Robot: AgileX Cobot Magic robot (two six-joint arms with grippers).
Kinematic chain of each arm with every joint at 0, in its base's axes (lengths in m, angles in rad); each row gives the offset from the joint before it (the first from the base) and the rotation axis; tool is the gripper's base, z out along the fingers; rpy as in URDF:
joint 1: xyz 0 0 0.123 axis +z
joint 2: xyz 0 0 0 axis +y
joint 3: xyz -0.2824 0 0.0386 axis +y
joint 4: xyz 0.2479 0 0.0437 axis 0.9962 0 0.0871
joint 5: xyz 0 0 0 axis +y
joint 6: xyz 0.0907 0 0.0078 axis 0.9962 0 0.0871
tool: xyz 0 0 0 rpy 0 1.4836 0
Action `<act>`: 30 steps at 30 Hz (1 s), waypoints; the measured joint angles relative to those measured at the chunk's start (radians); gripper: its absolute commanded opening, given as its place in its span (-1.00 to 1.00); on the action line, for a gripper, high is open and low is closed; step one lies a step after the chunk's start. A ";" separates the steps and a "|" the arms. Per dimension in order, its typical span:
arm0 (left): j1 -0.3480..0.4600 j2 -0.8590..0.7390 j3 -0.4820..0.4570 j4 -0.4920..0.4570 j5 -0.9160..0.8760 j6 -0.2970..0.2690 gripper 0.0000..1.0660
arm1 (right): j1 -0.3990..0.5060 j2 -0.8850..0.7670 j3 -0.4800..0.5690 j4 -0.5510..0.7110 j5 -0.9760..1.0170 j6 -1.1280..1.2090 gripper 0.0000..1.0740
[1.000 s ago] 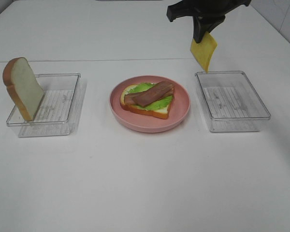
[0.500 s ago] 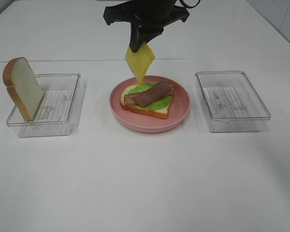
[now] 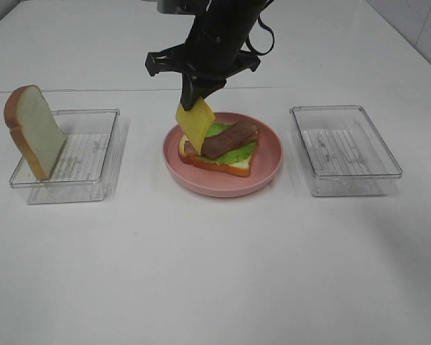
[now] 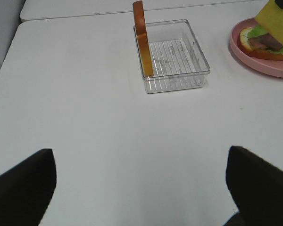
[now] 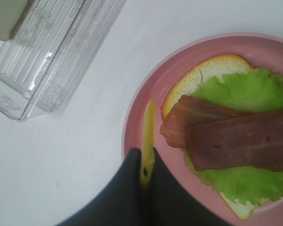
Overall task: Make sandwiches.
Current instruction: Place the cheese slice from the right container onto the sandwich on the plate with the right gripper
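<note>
I should lower my right gripper about 6 cm and lay the cheese over the bacon strip point(image 3: 230, 139) before I open the gripper, because the cheese is standing upright with its lower corner beside the bacon strip.
On the round pink plate point(image 3: 262, 176) lies a bread slice point(image 3: 230, 165) topped with green lettuce point(image 3: 237, 153) and two reddish-brown bacon strips point(image 3: 230, 139). My right gripper point(image 3: 192, 100) is shut on a yellow cheese square point(image 3: 195, 122), which hangs just above the plate's left side; the right wrist view shows the cheese point(image 5: 147, 141) edge-on beside the bacon point(image 5: 236, 143). A second bread slice point(image 3: 34, 131) stands upright in the left clear tray point(image 3: 93, 154). My left gripper point(image 4: 139, 188) is open and empty, far from the tray point(image 4: 174, 56).
An empty clear tray point(image 3: 345, 149) stands right of the plate. The white table point(image 3: 215, 273) stretches bare toward the front edge.
My right gripper carried the cheese from above the right tray leftward and down to the plate's left side. The rest has not moved.
</note>
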State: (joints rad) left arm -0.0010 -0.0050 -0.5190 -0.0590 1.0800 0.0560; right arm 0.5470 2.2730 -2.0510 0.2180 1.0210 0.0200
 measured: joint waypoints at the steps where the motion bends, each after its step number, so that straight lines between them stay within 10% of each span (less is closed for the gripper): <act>1: 0.000 0.000 0.000 0.000 0.000 0.000 0.68 | 0.000 0.015 0.000 0.000 -0.004 -0.002 -1.00; 25: 0.000 0.000 0.000 0.000 0.000 0.000 0.68 | -0.036 0.115 0.000 -0.195 -0.104 -0.002 -1.00; 30: 0.000 0.000 0.000 0.000 0.000 0.000 0.68 | -0.036 0.118 0.000 -0.209 -0.114 -0.002 -0.58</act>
State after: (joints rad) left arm -0.0010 -0.0050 -0.5190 -0.0590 1.0800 0.0560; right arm 0.5110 2.3910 -2.0510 0.0090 0.9070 0.0180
